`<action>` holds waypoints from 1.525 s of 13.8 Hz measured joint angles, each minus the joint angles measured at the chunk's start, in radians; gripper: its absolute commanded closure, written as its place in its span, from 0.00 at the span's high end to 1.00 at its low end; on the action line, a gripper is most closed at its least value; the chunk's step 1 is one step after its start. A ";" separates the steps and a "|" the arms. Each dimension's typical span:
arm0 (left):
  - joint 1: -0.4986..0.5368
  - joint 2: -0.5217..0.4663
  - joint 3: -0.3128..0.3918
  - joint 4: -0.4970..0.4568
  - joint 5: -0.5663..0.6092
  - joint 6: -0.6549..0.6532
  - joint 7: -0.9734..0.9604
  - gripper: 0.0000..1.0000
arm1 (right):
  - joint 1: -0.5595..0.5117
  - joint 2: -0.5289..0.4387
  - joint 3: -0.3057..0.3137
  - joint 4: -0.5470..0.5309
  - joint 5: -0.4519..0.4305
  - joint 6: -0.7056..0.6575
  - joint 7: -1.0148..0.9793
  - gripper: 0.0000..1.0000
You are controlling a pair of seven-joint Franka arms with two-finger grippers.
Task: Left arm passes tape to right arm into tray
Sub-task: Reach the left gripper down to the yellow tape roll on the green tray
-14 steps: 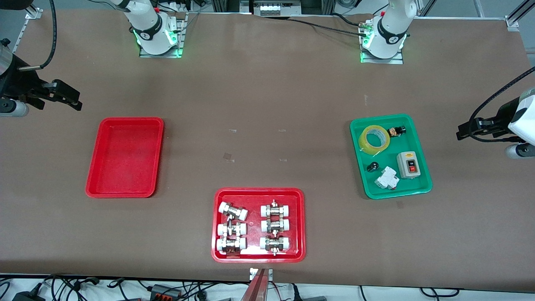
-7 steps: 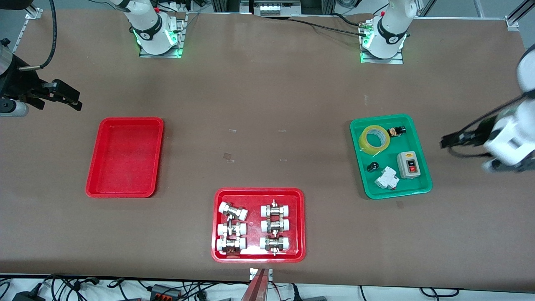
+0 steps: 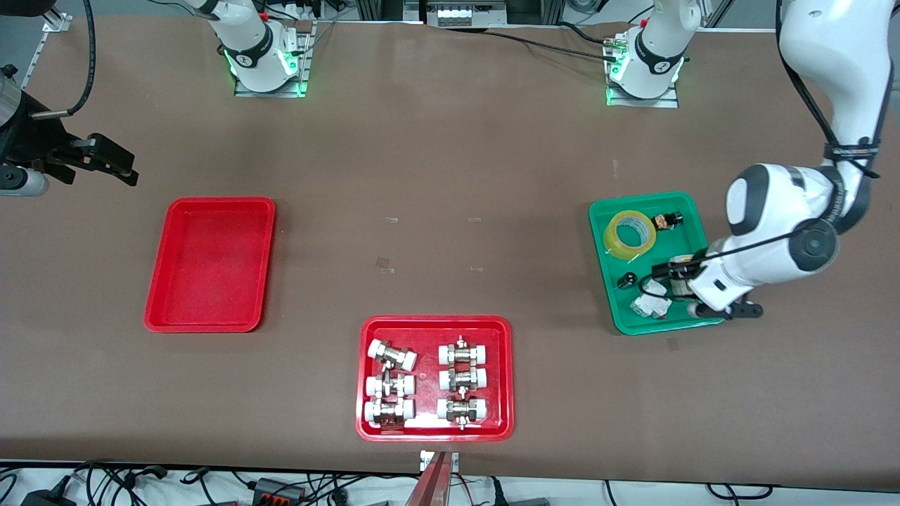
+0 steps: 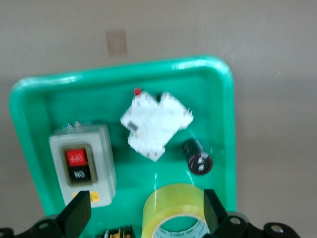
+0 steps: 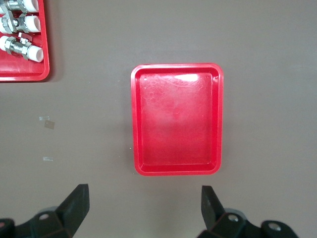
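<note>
I should next grab the yellow tape by the side of its ring with my left gripper, to pass it to the right arm.
The tape lies flat in the green tray, at the tray's end farther from the front camera. My left gripper hangs over that tray, above the switch box and breaker, open and empty. In the left wrist view the tape shows between the spread fingers of the left gripper, untouched. The plain red tray sits empty toward the right arm's end of the table. My right gripper waits open and empty off that end; the right wrist view shows the tray past the right gripper.
The green tray also holds a grey switch box, a white breaker, a black capacitor and a small black-and-gold part. A red tray with several white-and-metal fittings lies nearest the front camera.
My left arm has swung in from the table's end and now holds its gripper over the green tray. The right arm and the tape have not moved.
</note>
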 measured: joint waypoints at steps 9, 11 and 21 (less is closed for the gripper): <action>0.002 -0.065 -0.015 -0.232 0.000 0.034 -0.076 1.00 | 0.000 0.000 0.000 -0.001 0.000 0.000 0.000 1.00; 0.002 -0.060 -0.015 -0.255 0.000 0.037 -0.092 1.00 | 0.000 0.000 0.000 -0.002 0.000 0.000 0.000 1.00; -0.006 -0.040 -0.019 -0.278 0.000 0.078 -0.145 0.64 | 0.000 0.000 0.000 -0.003 0.000 -0.001 0.000 1.00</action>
